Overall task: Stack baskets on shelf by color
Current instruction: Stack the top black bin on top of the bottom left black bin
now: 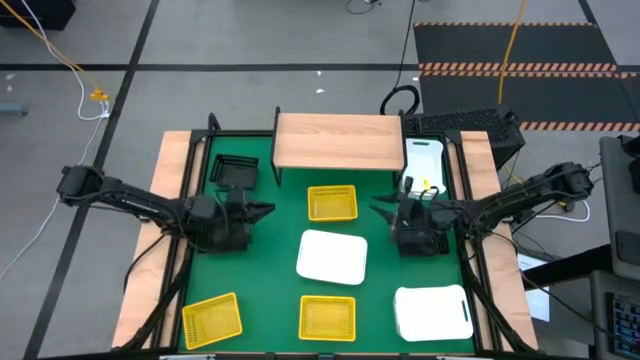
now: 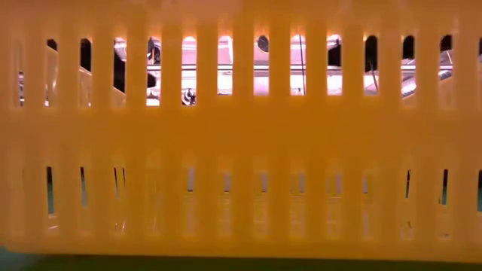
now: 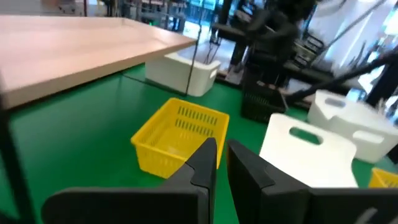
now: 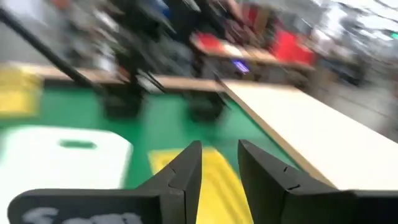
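Observation:
I should stack the black basket with its color on the wooden shelf, so next I should grab it by its rim with my left gripper.
The light wood shelf stands at the far middle of the green table. Yellow mesh baskets sit in front of it and at the near edge. White baskets lie at the centre, near right and far right beside the shelf. Black baskets rest left of the shelf. My left gripper hovers left of the middle yellow basket, its fingers almost together and holding nothing. My right gripper hovers to the right of it, open and empty.
A yellow basket's mesh wall fills the low view and hides nearly everything behind it. Wooden side strips and black rails run along both table sides. Bare green mat lies between the grippers and the central baskets.

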